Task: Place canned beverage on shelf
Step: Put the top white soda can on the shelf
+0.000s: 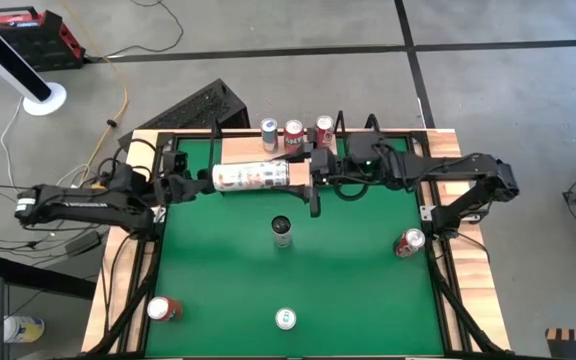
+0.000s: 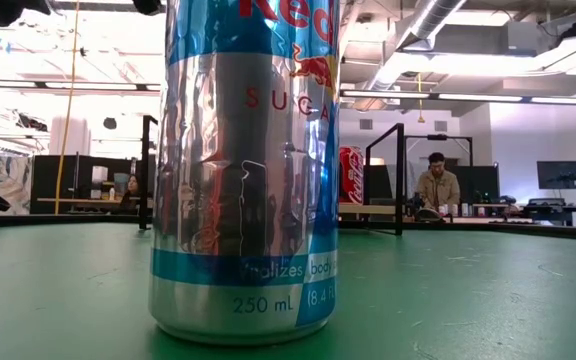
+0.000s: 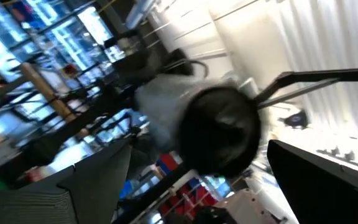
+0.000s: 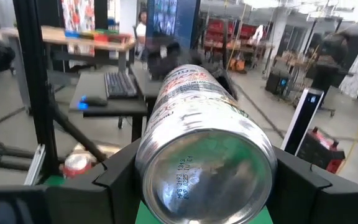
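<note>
The left gripper takes the white canned beverage by its dark-lidded top end (image 1: 222,177) next, to place it on the shelf (image 1: 240,150).
A white canned beverage (image 1: 251,176) lies level in the air above the green mat's far part, its length running left to right. My right gripper (image 1: 311,180) is shut on its right end. My left gripper (image 1: 198,181) stands open at the can's left end (image 3: 219,130), its fingers (image 3: 98,180) on either side and apart from it. The shelf (image 1: 240,150), a light-wood board, lies at the mat's far edge with three cans (image 1: 294,134) standing on it. My right gripper pinches the can's bottom end (image 4: 166,155) between its two fingers (image 4: 120,171), one on each side of the round wall. The fingers come level from the table's right and lie along the can. The can is lifted clear and stays level.
Loose cans stand on the green mat (image 1: 368,290): a dark-topped one (image 1: 283,231) in the middle, a red one (image 1: 409,242) at the right, a red one (image 1: 164,308) at the near left, and a silver-blue one (image 2: 243,170) at the near edge.
</note>
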{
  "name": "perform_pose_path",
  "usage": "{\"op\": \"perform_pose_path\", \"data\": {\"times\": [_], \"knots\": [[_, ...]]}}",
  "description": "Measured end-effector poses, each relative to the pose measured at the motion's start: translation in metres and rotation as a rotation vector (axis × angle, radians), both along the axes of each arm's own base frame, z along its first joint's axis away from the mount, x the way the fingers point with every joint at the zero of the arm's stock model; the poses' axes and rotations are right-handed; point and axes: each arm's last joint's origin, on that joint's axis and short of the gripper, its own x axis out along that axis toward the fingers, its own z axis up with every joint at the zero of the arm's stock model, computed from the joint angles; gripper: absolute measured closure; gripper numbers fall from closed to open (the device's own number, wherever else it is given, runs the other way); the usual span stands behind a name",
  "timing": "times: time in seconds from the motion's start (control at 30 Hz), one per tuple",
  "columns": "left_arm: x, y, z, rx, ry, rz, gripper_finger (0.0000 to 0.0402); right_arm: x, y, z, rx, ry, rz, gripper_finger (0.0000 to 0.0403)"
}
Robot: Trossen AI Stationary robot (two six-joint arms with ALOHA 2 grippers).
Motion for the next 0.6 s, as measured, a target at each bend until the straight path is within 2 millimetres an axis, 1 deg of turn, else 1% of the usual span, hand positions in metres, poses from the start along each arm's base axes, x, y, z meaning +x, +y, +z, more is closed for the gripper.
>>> {"op": "perform_pose_path", "data": {"times": [0.1,0.37,0.47,0.6], "knots": [[0.003,0.000,0.000,0.005,-0.021,-0.002,0.0038,0.001,0.000,-0.002,0.000,0.017,0.003,0.0118],[0.009,0.000,-0.003,0.017,0.012,-0.016,0.0038,0.000,-0.001,-0.006,0.001,0.053,0.009,0.0114],[0.012,0.001,-0.007,0.019,0.052,0.006,0.0038,0.000,-0.003,-0.008,0.003,0.087,-0.006,0.0113],[0.017,0.002,-0.015,0.020,0.149,0.025,0.0038,-0.001,-0.003,-0.014,0.003,0.148,-0.035,0.0112]]}}
